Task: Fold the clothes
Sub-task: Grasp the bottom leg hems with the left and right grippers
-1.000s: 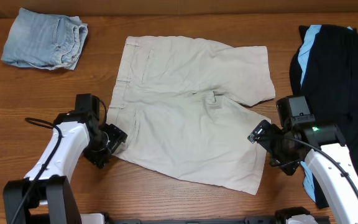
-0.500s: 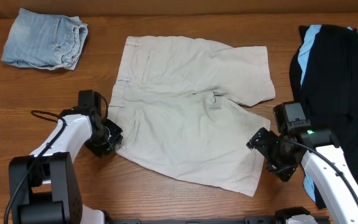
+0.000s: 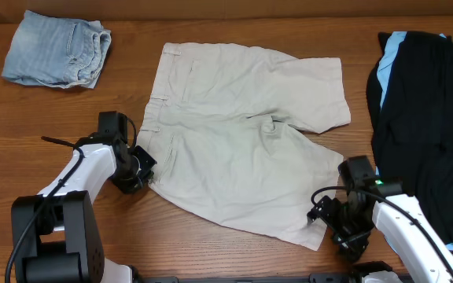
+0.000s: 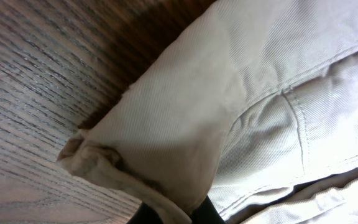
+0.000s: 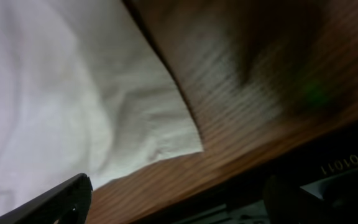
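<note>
I need my right gripper to grab the shorts' near hem corner next, opposite the held waistband corner, to fold this leg over the other.
Pale beige shorts (image 3: 242, 157) lie spread flat in the middle of the table, waistband to the left. My left gripper (image 3: 143, 170) is shut on the lower left corner of the waistband. In the left wrist view that corner (image 4: 166, 130) bunches between the dark fingers of the left gripper (image 4: 174, 214). My right gripper (image 3: 329, 223) stands open at the shorts' lower right hem corner. In the right wrist view the hem corner (image 5: 179, 140) lies flat on the wood ahead of the right gripper (image 5: 179, 205), with nothing between the fingers.
Folded light-blue denim shorts (image 3: 57, 49) sit at the back left. A black garment with light-blue panels (image 3: 427, 118) lies heaped along the right side, close to my right arm. The table's front edge (image 5: 241, 186) runs just behind the right gripper.
My left gripper has moved in and shut on the waistband corner. My right arm has moved toward the front edge, to the hem corner, still open.
</note>
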Available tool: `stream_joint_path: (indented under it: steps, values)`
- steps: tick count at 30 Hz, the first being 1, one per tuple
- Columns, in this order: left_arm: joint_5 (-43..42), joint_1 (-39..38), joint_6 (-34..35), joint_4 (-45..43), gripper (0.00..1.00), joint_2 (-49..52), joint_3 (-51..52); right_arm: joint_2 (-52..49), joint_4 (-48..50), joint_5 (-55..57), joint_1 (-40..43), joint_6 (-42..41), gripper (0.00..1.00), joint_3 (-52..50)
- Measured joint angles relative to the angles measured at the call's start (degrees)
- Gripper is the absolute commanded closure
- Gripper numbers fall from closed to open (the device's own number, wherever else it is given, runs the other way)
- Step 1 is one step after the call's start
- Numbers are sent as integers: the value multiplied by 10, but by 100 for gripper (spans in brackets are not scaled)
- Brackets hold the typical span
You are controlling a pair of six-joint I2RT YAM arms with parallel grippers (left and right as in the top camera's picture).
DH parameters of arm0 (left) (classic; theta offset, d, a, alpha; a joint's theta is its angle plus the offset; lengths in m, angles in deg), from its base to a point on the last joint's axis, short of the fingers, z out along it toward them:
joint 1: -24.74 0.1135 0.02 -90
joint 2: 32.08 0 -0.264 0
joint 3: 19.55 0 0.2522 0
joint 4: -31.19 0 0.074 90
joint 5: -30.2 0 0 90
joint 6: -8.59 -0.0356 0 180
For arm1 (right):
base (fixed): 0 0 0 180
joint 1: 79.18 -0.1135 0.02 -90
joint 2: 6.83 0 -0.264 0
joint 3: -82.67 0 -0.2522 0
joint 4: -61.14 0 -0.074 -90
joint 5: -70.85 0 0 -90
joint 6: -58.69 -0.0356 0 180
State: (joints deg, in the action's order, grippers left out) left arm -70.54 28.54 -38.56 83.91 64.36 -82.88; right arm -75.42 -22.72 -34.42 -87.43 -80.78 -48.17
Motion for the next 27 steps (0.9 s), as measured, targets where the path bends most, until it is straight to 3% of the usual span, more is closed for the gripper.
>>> stream_joint_path:
  steps: [5,9,18,27]
  values:
    - [0,0,0,-1,96,0,0,0,32,-21,0,-2,24,-37]
    - [0,0,0,-10,96,0,0,0,60,-23,-23,-14,25,-51]
    - [-1,0,0,-11,96,1,0,-2,128,-2,-157,-115,25,-56]
    - [-2,0,0,-11,96,1,0,-66,157,22,-170,-139,25,-56]
